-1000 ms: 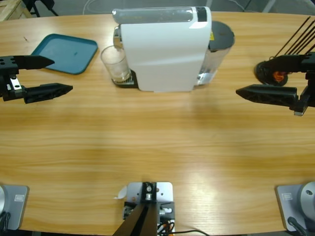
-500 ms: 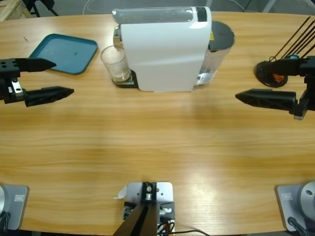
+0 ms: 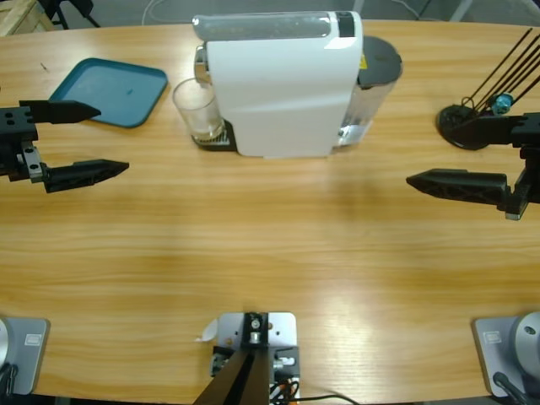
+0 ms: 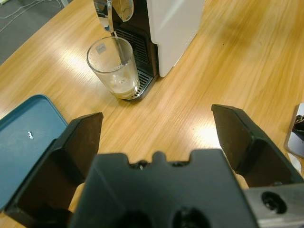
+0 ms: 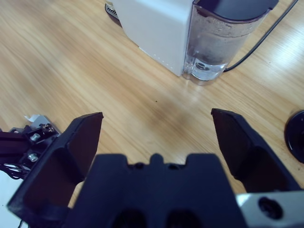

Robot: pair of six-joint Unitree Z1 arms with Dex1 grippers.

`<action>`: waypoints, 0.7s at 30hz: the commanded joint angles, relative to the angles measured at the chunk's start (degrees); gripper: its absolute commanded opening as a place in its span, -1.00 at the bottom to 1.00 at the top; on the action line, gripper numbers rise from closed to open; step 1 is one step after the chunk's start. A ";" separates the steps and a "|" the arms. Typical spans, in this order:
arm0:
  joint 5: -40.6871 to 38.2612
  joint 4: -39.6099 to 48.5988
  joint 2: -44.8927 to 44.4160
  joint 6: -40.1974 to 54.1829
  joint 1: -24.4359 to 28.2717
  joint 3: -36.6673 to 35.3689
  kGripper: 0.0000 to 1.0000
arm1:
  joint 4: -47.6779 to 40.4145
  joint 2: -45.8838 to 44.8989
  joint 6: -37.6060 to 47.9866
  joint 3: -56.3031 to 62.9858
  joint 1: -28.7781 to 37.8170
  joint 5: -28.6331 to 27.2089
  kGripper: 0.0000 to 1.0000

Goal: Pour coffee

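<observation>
The machine's spout [image 3: 202, 64] hangs close over the tumbler's open rim. Next, my left gripper grabs the tumbler [image 3: 197, 110] by its upright sides.
A clear glass tumbler [image 3: 197, 110] stands on the drip tray under the spout of the white coffee machine [image 3: 283, 84]. In the left wrist view the tumbler [image 4: 114, 66] holds a shallow layer of pale amber coffee [image 4: 122, 85] at its bottom. My left gripper [image 3: 113, 138] hovers open at the table's left edge, well short of the glass and pointing toward it. Seen along its own jaws, the left gripper [image 4: 156, 118] holds nothing. My right gripper [image 3: 430, 150] is open at the right edge and empty, and the right gripper [image 5: 156, 118] faces the machine's water tank [image 5: 223, 42].
A teal tray [image 3: 114, 89] lies at the back left, beside the glass. A black capsule stand [image 3: 464, 126] with thin rods sits at the back right, partly under my right gripper's upper jaw. The machine's cable [image 5: 266, 33] runs off behind the tank.
Both grippers have drifted a little toward the table's front edge. The left jaws stand a little wider apart than before. Glass and machine have not moved.
</observation>
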 commanded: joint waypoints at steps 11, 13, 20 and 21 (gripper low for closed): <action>-16.63 -0.47 12.55 8.92 10.50 -2.30 0.99 | 2.57 -2.34 0.41 1.30 0.57 1.38 1.00; -18.22 -0.72 15.25 11.57 11.91 -3.73 0.99 | 3.21 -2.34 0.41 1.23 0.57 1.55 1.00; -15.84 -0.79 24.60 19.81 12.00 -9.93 0.99 | 5.12 -2.34 0.39 0.35 0.59 2.31 1.00; -15.97 -1.62 25.29 20.64 11.98 -10.28 0.99 | 5.30 -2.29 0.41 0.40 0.57 2.34 1.00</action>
